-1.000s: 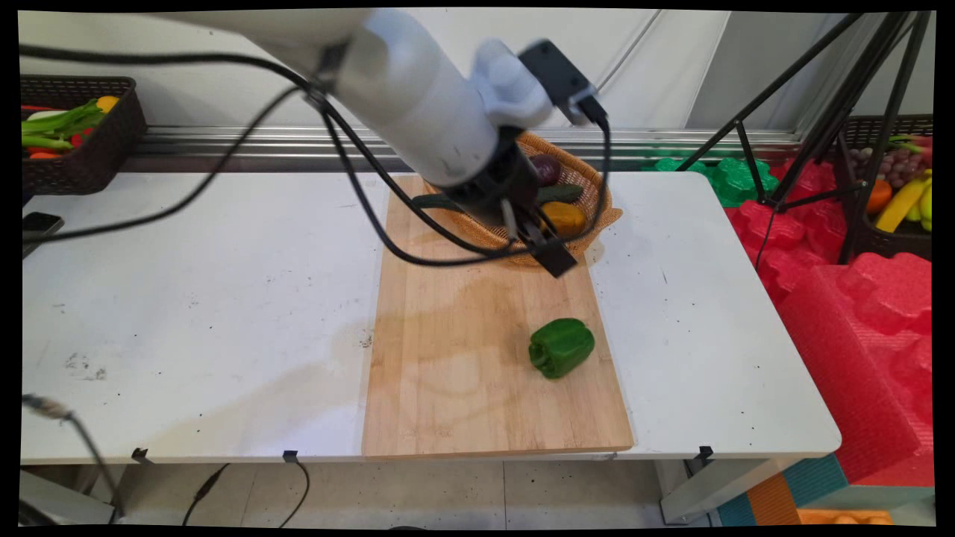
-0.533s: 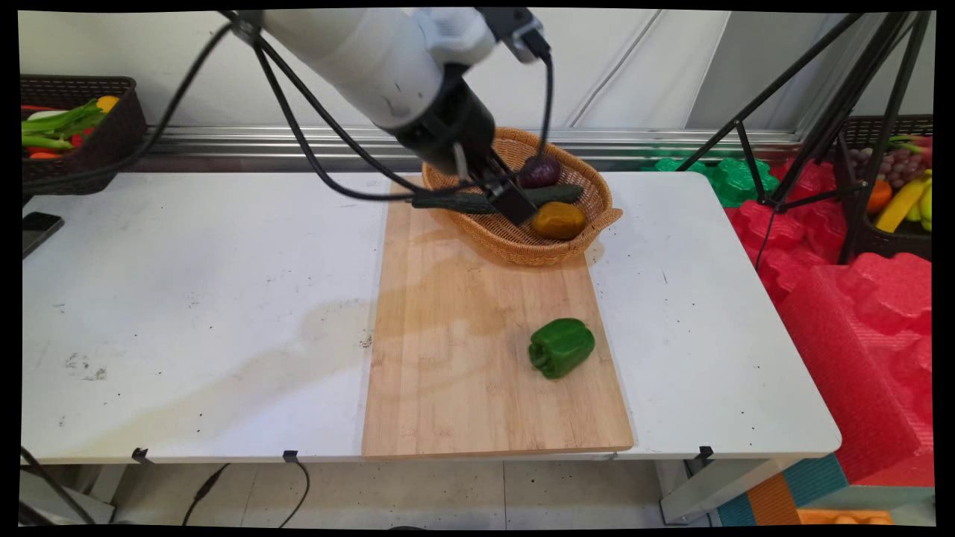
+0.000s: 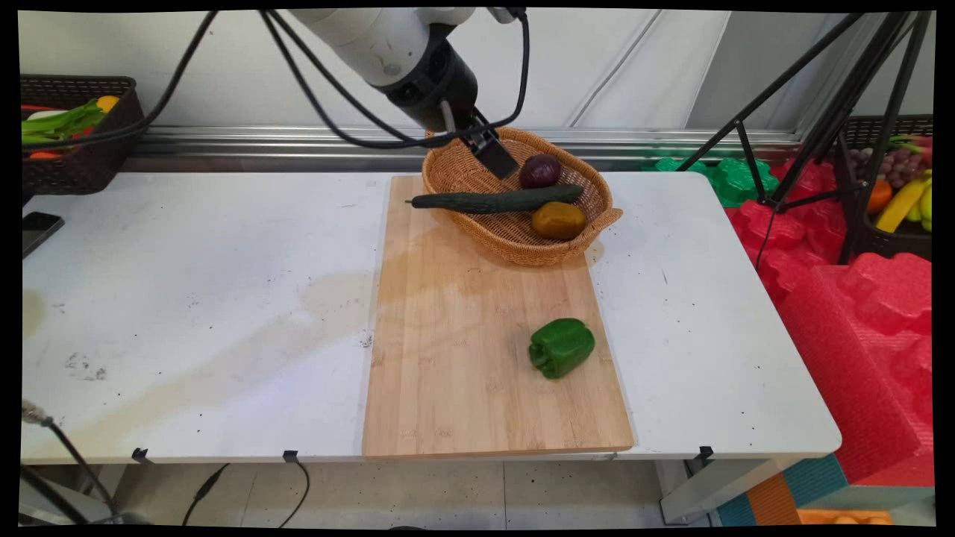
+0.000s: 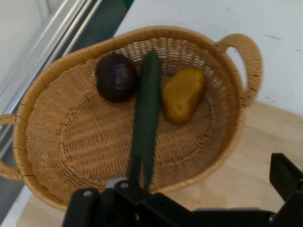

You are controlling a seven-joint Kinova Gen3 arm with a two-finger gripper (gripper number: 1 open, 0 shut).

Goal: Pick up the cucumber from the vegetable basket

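Observation:
The robot's gripper will take the cucumber out of the wicker basket, so next it will grab the long dark green cucumber by its middle [image 3: 495, 202].
My gripper [image 3: 495, 154] hangs open and empty above the far left rim of a wicker basket [image 3: 593, 188]. The basket sits on the far end of a wooden cutting board [image 3: 455, 373]. In it lie a long green cucumber [image 3: 496, 201], whose end sticks out over the left rim, a dark purple onion [image 3: 539, 171] and a yellow-brown potato [image 3: 559, 220]. The hand view looks down into the basket [image 4: 57, 142] at the cucumber [image 4: 147, 109], onion [image 4: 116, 77] and potato [image 4: 183, 94]. A green bell pepper [image 3: 561, 347] lies on the board's near right part, far from the gripper.
A dark basket of vegetables [image 3: 71, 134] stands at the back left. A phone [image 3: 36, 224] lies at the table's left edge. Red foam blocks [image 3: 858, 321], a black tripod [image 3: 813, 112] and a fruit basket [image 3: 899, 194] are off the right side.
The arm has risen and drawn back to the upper left, from over the basket's front to above its far left rim. The cucumber shows in full now. Nothing on the table moved.

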